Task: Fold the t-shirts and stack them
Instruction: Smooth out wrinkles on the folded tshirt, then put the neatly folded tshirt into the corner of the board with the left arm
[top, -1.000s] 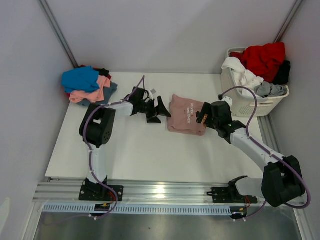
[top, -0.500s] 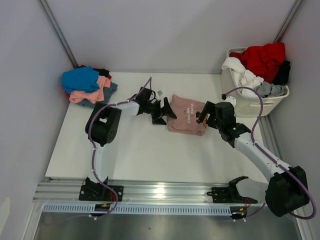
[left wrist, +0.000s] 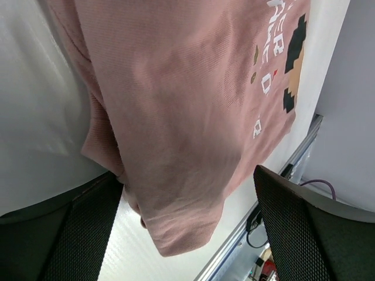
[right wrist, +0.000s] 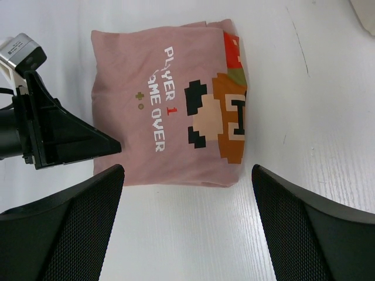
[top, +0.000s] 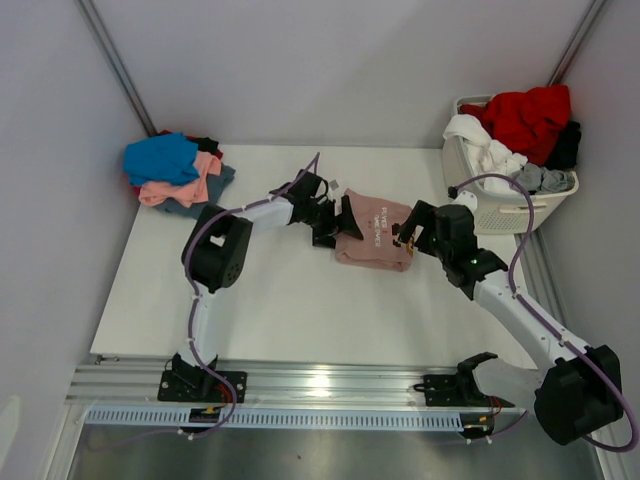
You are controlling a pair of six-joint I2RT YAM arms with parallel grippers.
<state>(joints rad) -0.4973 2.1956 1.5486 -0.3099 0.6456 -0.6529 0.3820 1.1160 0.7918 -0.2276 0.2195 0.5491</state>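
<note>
I will next use my left gripper to grab the folded dusty-pink t-shirt at its plain edge (top: 343,236) (left wrist: 168,188) opposite the cartoon. Then I will drag the t-shirt folded for stacking.
A dusty-pink t-shirt (top: 372,234) lies folded in the middle of the table, its pixel cartoon and white text facing up (right wrist: 170,99). My left gripper (top: 338,222) is at the shirt's left edge and stands open. In the left wrist view the pink cloth (left wrist: 176,88) runs down between the wide jaws of this gripper (left wrist: 186,175). My right gripper (top: 408,233) hovers at the shirt's right edge, also open. In its wrist view only bare table and the shirt's near hem lie between its jaws (right wrist: 187,171). One black left finger (right wrist: 64,140) shows there beside the shirt.
A pile of blue, salmon and slate shirts (top: 175,170) sits at the table's back left corner. The white slatted basket (top: 500,215) at the back right holds red (top: 528,115), white and grey clothes. Grey walls close in the back and sides.
My left gripper has reached rightward until its jaws straddle the pink shirt's left edge. The right gripper has drifted slightly right and back. The shirt has not moved.
</note>
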